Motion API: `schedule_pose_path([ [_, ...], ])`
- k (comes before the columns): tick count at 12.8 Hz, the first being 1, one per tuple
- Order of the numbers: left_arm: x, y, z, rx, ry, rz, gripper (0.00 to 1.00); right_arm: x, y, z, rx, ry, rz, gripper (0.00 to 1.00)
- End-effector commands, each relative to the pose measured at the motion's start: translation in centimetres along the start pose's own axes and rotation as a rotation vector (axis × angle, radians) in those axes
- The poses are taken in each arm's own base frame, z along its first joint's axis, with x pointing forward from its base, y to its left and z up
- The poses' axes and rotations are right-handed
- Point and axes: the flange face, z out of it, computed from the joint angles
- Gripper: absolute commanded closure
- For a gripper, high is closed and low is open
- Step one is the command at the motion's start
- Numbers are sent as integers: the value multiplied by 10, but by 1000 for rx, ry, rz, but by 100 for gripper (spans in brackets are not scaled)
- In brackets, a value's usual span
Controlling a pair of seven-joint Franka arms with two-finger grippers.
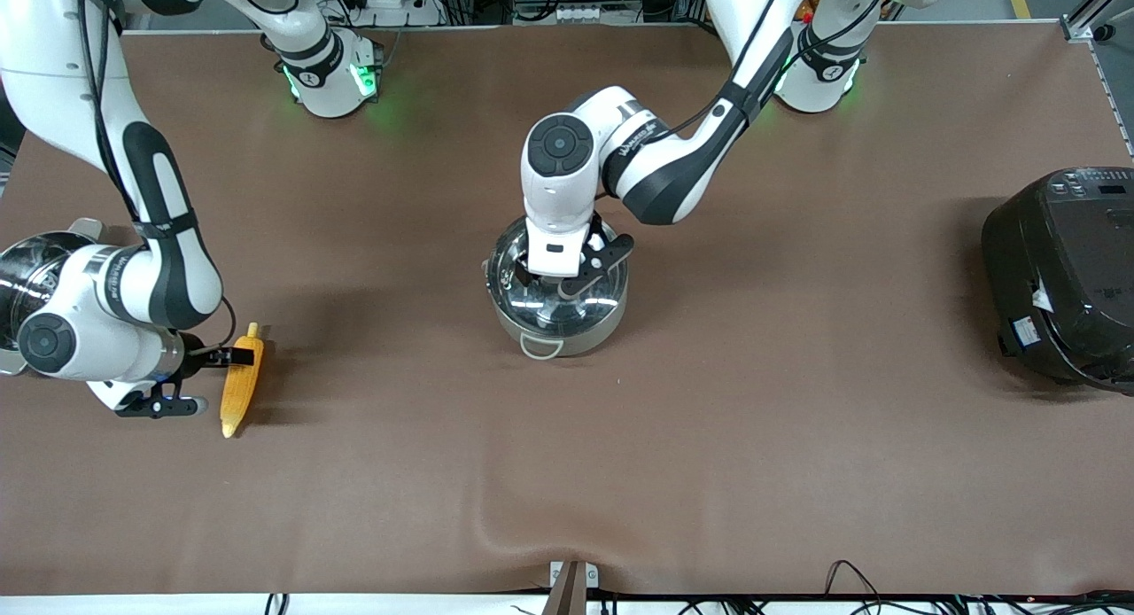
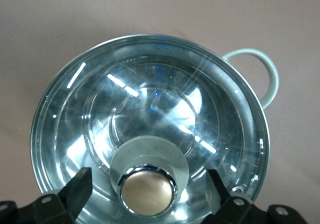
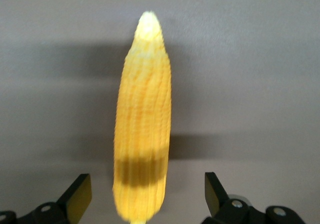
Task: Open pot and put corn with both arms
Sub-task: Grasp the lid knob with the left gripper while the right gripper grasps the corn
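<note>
My right gripper's fingers are still above the corn's thick end, so closing now would miss the corn. It is too early to close, and the gripper should move about 3 cm across, toward the corn, and about 2 cm lower first.
The steel pot (image 1: 580,330) stands mid-table with its glass lid (image 1: 592,298) on. My left gripper (image 1: 567,274) is over the lid. In the left wrist view the gripper (image 2: 148,188) is open, its fingers (image 2: 80,186) apart on either side of the metal knob (image 2: 148,191) without touching it. A pale loop handle (image 2: 260,74) shows beside the lid (image 2: 150,99). The corn (image 1: 241,383) lies on the table toward the right arm's end. My right gripper (image 1: 229,358) is low over the cob's thick end. In the right wrist view it (image 3: 146,191) is open, its fingers still above the corn (image 3: 142,129).
A second steel pot (image 1: 27,274) sits at the table edge at the right arm's end, partly hidden by the right arm. A large black rice cooker (image 1: 1063,278) stands at the left arm's end. The brown mat (image 1: 567,473) has a wrinkle near the front edge.
</note>
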Motion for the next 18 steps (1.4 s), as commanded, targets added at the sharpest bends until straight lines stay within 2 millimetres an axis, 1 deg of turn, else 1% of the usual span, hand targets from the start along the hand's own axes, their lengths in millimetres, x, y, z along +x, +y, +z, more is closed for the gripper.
schedule_pose_path([
  [1, 0, 3, -4, -10, 26, -15, 0, 6, 8, 14, 2, 16, -7, 0],
  [2, 0, 3, -3, -8, 28, -13, 0, 7, 7, 16, 1, 24, -8, 0],
  [3, 1, 3, 2, 0, 28, -15, 1, 8, 5, 20, 0, 25, -11, 0],
  [6, 0, 3, 4, 1, 27, -14, 6, 8, 1, 32, 1, 13, -15, 0],
  [11, -1, 3, 6, 4, 25, -13, 21, 7, -2, 42, 7, 3, -14, 0],
  [12, -1, 3, 6, 4, 26, -9, 29, 7, -3, 43, 6, 8, -15, 36],
  [13, -2, 3, 6, 4, 25, -7, 39, 8, -5, 42, 7, 10, -18, 87],
  [14, -2, 3, 5, 3, 24, -7, 51, 8, -5, 42, 7, 8, -18, 100],
  [15, -1, 3, 5, 3, 21, -8, 60, 7, -6, 43, 7, 5, -17, 100],
  [17, -2, 3, 4, 1, 19, -9, 73, 7, -14, 42, 6, -6, -33, 100],
  [18, -1, 3, 4, 2, 17, -12, 80, 7, -20, 38, 3, -12, -47, 100],
])
